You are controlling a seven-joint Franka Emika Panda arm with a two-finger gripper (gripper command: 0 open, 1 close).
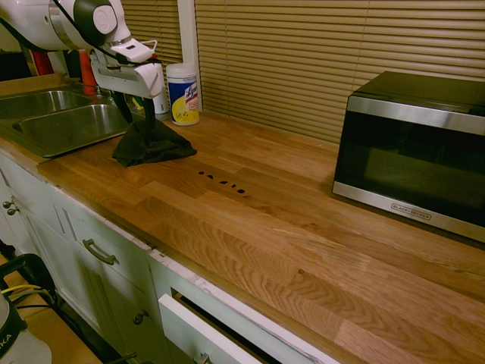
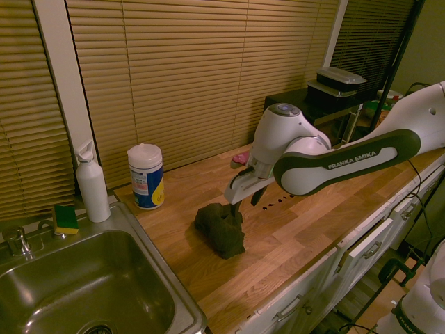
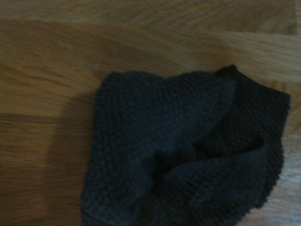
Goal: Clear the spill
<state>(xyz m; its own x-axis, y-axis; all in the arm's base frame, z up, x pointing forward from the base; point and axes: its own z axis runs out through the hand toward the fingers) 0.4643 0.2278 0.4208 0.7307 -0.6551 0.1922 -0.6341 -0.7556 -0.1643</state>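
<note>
My gripper pinches the cloth's raised top (image 1: 149, 125) next, since the cloth's edges lie slack on the counter.
The spill (image 1: 222, 182) is a short row of tiny dark blots on the light wood counter, also visible past the arm (image 2: 281, 201). A crumpled dark cloth (image 1: 151, 144) lies between the spill and the sink, and it fills much of the wrist view (image 3: 188, 150). My gripper (image 1: 136, 108) hangs directly over the cloth's raised top (image 2: 221, 229). Its fingers stand apart, one reaching down into that peak and the other hanging beside it, open (image 2: 243, 200). Bare wood separates the cloth from the nearest blot.
A steel sink (image 1: 53, 121) sits at the counter's end, with a sponge (image 2: 66, 219) and a white bottle (image 2: 92, 182) behind it. A wipes canister (image 1: 183, 92) stands by the blinds near the cloth. A microwave (image 1: 417, 152) occupies the far end.
</note>
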